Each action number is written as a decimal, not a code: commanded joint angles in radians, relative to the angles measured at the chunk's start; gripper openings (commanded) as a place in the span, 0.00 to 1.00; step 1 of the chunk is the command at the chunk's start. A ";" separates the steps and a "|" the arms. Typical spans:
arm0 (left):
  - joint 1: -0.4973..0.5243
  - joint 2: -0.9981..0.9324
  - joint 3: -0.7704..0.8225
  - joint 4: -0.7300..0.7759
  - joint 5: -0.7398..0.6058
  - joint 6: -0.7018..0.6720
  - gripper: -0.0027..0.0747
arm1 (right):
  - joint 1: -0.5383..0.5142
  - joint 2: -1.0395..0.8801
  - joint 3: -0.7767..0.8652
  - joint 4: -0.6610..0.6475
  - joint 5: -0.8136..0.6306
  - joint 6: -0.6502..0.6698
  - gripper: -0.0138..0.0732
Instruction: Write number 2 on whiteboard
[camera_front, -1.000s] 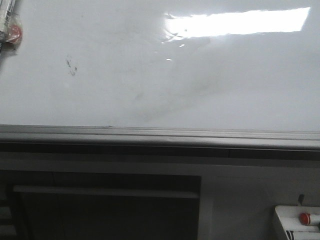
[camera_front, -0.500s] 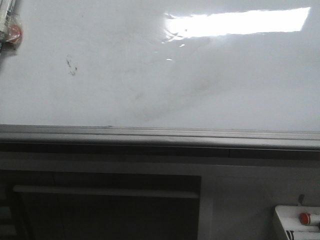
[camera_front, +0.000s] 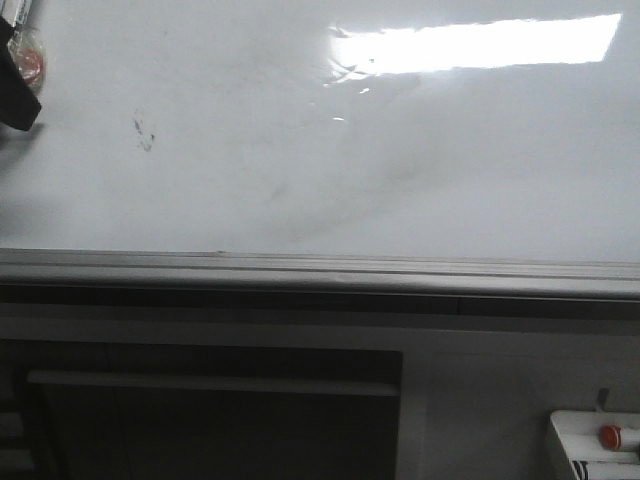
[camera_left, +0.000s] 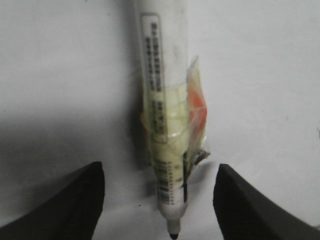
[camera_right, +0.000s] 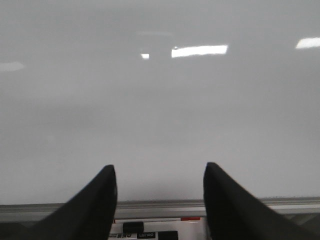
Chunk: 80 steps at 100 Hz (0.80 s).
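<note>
My left gripper should close on the marker now. Both its fingers are beside the lower part of the marker's body (camera_left: 171, 180) in the left wrist view, so they would hold the marker if they closed now.
The whiteboard (camera_front: 300, 160) fills the upper front view, glossy with grey smears and a light reflection. No digit 2 shows on it, only faint dark specks (camera_front: 143, 133). A white marker (camera_front: 22, 45) with clear tape and a red patch lies on the board at the far left. In the left wrist view the marker (camera_left: 162, 115) lies on the whiteboard (camera_left: 60, 75), black tip bare. My left gripper (camera_left: 160, 169) is open, one finger on each side of the marker, apart from it. A dark finger (camera_front: 18, 95) shows in the front view. My right gripper (camera_right: 160, 169) is open and empty over the whiteboard (camera_right: 150, 100).
A grey metal rail (camera_front: 300, 268) runs along the board's near edge and also shows in the right wrist view (camera_right: 160, 205). A small white box with markers in it, one with a red end (camera_front: 595, 445), sits at the lower right, below the rail. Dark furniture (camera_front: 200, 420) stands under the board.
A dark finger of my left gripper has come into the front view at the far left, next to the marker. The marker and board look unmoved.
</note>
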 joint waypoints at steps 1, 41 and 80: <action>-0.009 0.008 -0.046 -0.003 -0.074 -0.001 0.60 | 0.001 0.010 -0.030 -0.011 -0.076 -0.010 0.56; -0.009 0.018 -0.060 -0.002 -0.031 -0.001 0.14 | 0.001 0.010 -0.030 -0.002 -0.076 -0.010 0.56; -0.052 -0.103 -0.067 -0.002 0.151 0.073 0.01 | 0.069 0.129 -0.111 0.380 0.065 -0.330 0.56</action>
